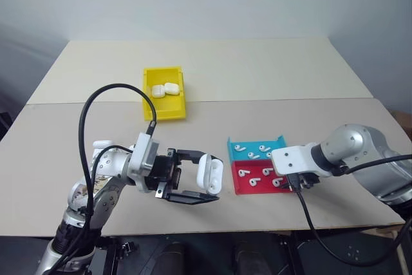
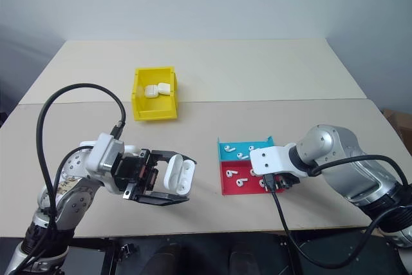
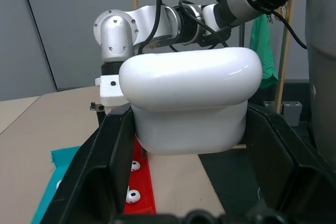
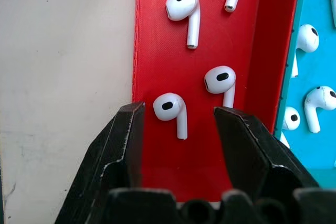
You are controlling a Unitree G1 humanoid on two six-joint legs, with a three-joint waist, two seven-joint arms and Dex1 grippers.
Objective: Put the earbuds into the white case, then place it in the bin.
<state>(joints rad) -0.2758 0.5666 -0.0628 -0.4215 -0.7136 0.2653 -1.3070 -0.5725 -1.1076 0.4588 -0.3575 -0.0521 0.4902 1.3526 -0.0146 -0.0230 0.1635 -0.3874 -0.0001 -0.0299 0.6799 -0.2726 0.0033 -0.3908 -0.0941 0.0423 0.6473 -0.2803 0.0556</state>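
The robot's right gripper will put the earbud into the white case, so it will next grab the earbud by its head.
My left gripper (image 1: 209,177) is shut on the white case (image 1: 209,173), holding it above the table with the fingers pointing toward the tray. In the left wrist view the case (image 3: 189,98) sits between the black fingers (image 3: 100,182). The case's lid looks hinged open. Several earbuds (image 1: 251,170) lie in the red and cyan tray (image 1: 241,188). My right gripper (image 4: 178,109) points down over the tray's red half, open, with one earbud (image 4: 169,106) between its fingertips and not pinched. The yellow bin (image 1: 165,113) stands further back, left of centre.
Two white cases (image 1: 164,89) lie inside the bin. A seam crosses the table under the bin. A black cable (image 1: 96,104) arcs over my left arm, and another (image 1: 309,214) hangs from my right wrist past the table's front edge.
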